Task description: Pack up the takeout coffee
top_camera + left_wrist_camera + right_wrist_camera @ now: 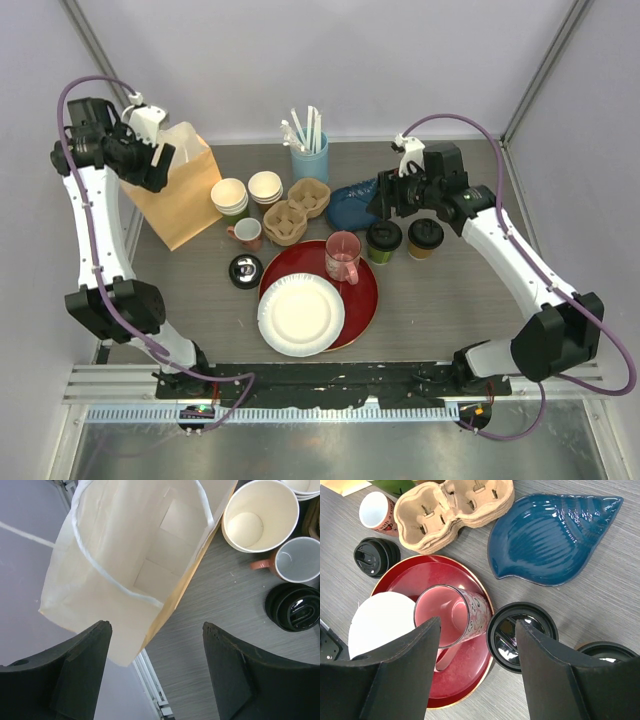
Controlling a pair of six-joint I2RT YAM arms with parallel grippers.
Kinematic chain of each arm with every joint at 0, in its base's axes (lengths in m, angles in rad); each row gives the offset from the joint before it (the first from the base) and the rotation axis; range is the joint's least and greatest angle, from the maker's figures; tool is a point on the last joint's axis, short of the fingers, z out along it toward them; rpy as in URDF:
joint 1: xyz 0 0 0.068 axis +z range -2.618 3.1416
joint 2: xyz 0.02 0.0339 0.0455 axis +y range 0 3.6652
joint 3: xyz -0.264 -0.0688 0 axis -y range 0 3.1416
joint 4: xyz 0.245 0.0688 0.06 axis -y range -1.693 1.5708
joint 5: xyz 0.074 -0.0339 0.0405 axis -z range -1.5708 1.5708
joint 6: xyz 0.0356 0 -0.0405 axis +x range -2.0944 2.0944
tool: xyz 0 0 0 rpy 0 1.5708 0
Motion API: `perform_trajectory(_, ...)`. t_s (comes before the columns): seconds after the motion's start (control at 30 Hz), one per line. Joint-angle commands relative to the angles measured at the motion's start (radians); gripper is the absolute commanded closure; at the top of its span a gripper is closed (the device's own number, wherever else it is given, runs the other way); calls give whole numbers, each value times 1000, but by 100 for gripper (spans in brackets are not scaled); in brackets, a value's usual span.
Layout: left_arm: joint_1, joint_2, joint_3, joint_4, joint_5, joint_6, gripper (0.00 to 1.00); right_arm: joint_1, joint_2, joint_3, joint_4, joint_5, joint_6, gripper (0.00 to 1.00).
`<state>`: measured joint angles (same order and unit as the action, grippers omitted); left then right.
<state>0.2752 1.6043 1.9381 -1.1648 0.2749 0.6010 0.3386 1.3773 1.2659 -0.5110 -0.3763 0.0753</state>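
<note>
The robot's left gripper needs to grip the brown paper bag by its rim next, so the bag's opening stays free to take the lidded coffees.
Two lidded takeout coffee cups stand right of the red tray: a green-sided one and a kraft-brown one. My right gripper hovers open above and just behind them, nothing between its fingers; the green cup's black lid shows beside its right finger. A brown paper bag lies open at the back left. Over the bag's near edge, my left gripper is raised, open and empty.
A pink translucent mug and a white paper plate sit on the red tray. Behind are stacked lidless cups, cardboard cup carriers, a blue shell dish, a blue straw holder, a small mug and a loose black lid.
</note>
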Motion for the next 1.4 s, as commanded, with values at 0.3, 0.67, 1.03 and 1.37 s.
perform_trajectory(0.3, 2, 137, 65, -154, 78, 131, 46, 134, -116, -105, -50, 172, -327, 35)
perform_trajectory(0.67, 2, 82, 30, -223, 139, 125, 100, 161, -156, -151, -116, 162, -472, 39)
perform_trajectory(1.03, 2, -92, -8, -141, 37, -79, 100, 234, -202, -286, -8, 246, -681, 32)
perform_trajectory(1.37, 2, -159, 19, -170, 3, -81, 100, 272, -149, -342, 120, 428, -729, 30)
